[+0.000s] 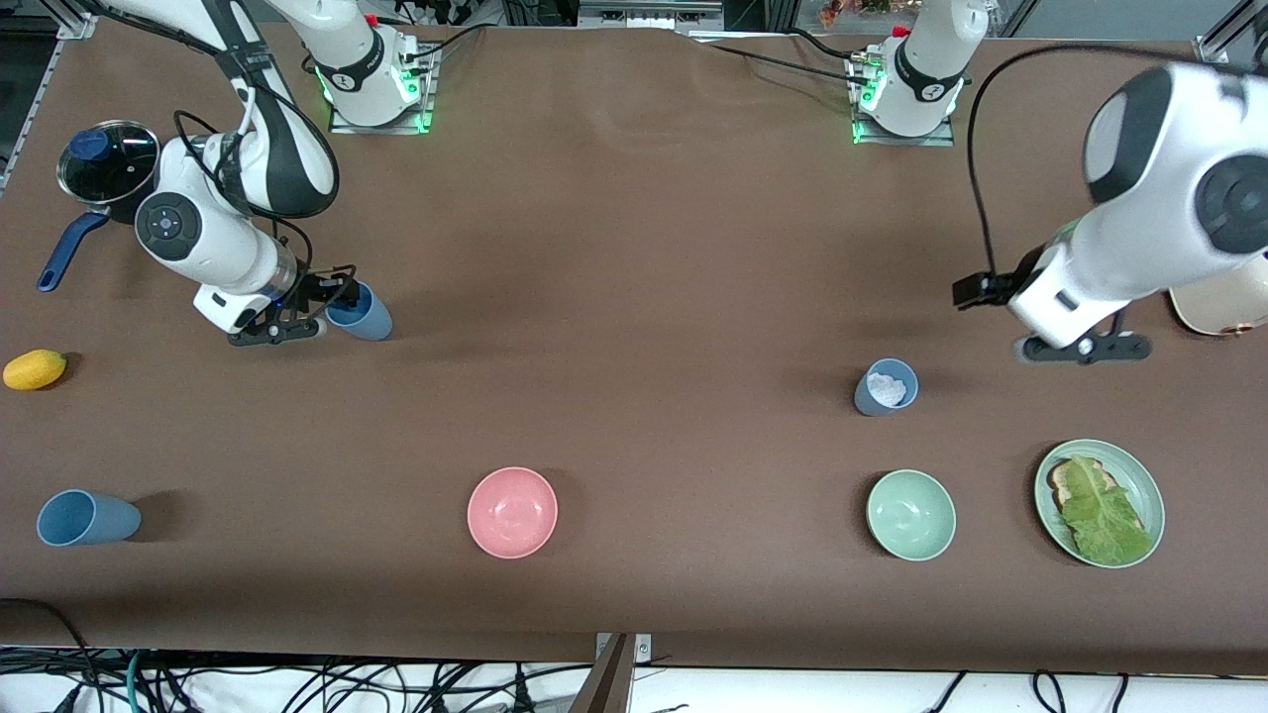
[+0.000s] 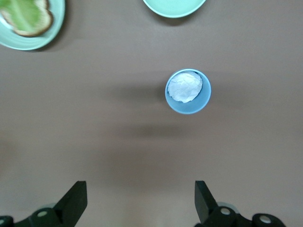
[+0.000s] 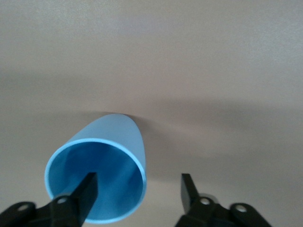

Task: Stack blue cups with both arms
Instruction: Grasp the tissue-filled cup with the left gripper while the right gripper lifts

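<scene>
The greyer blue cup has to be stacked with the mid-blue cup [image 1: 362, 313]. My left gripper needs to grab the greyer blue cup by its rim [image 1: 915, 380] next.
A mid-blue cup [image 1: 362, 313] stands on the table toward the right arm's end. My right gripper [image 1: 332, 307] is open at its rim. In the right wrist view one finger [image 3: 87, 191] is inside the cup [image 3: 106, 161] and the other finger is outside it, with the cup wall between them. A greyer blue cup [image 1: 887, 386] with something white crumpled inside stands toward the left arm's end. My left gripper [image 1: 1085, 349] is open and empty above bare table beside that cup, which shows in the left wrist view [image 2: 188, 91] ahead of the wide-open gripper [image 2: 140, 194].
Another blue cup [image 1: 87, 518], a pink bowl [image 1: 512, 512], a green bowl [image 1: 910, 515] and a green plate [image 1: 1139, 475] with bread and lettuce are nearest the front camera. A dark pot [image 1: 107, 163] with a blue handle and a yellow fruit [image 1: 34, 369] are at the right arm's end.
</scene>
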